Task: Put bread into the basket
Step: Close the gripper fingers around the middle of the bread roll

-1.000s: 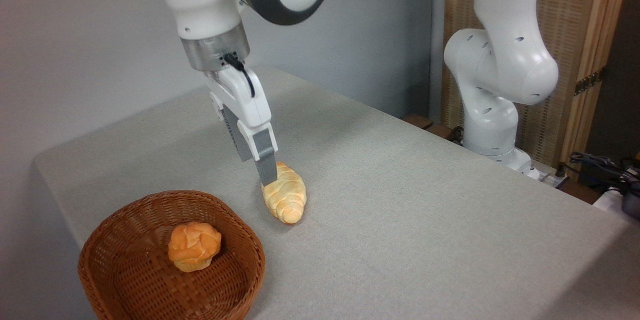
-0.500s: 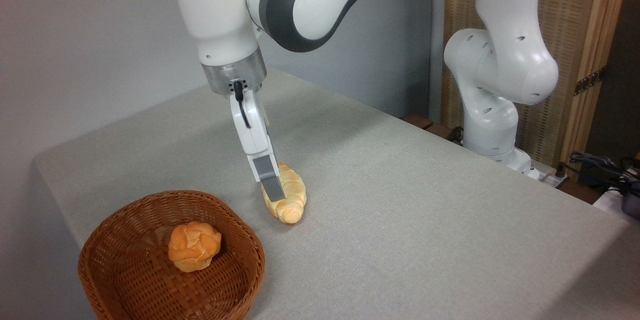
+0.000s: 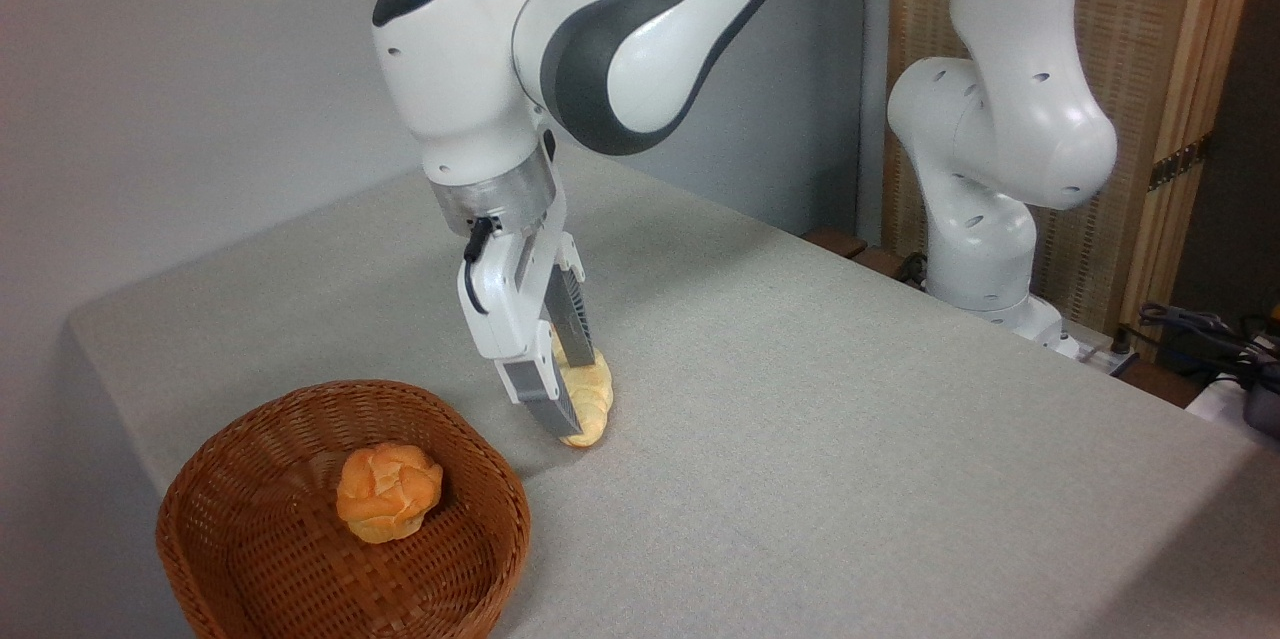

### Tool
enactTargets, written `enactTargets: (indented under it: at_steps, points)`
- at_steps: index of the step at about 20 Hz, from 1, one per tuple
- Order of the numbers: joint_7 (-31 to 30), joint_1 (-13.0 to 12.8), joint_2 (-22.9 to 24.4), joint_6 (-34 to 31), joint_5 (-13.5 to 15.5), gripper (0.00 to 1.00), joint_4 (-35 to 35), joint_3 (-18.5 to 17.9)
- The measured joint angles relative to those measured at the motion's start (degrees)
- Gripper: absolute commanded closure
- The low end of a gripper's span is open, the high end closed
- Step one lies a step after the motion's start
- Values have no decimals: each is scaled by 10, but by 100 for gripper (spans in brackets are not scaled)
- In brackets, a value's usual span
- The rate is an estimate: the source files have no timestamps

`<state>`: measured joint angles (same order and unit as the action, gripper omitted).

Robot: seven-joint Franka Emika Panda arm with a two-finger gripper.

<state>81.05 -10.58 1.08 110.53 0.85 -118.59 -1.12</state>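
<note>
The gripper will grab the bread (image 3: 597,401) by the bread's ridged sides next, to put it into the basket beside the orange bun.
The bread (image 3: 597,401), a pale golden ridged roll, lies on the grey table just right of the basket. My gripper (image 3: 575,397) is down over it, open, with one finger (image 3: 540,397) on its near left side and the other (image 3: 578,334) behind it. The near finger hides only the left part of the roll. The brown wicker basket (image 3: 300,401) sits at the front left corner of the table.
A small round orange knotted bun (image 3: 388,491) lies inside the basket. The table (image 3: 850,419) has its left edge close behind the basket. The arm's white base (image 3: 990,219) stands at the back right, with cables (image 3: 1200,329) beyond it.
The gripper has turned about its axis and come down, so its fingers now straddle the roll instead of hovering at its left end. The roll and basket have not moved.
</note>
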Motion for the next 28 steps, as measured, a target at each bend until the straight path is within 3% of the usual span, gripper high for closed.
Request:
enactTargets:
  at_steps: [18, 20, 24, 25, 28]
  points:
    - [19, -1, -23, 1, 0, 0, 0, -15]
    - [19, -4, -27, 1, 0, 11, 0, -14]
    - [19, -5, -28, 1, 0, 73, 0, -14]
    - [19, -6, -28, 1, 0, 79, 0, -14]
    - [19, -7, -28, 1, 0, 81, 0, -14]
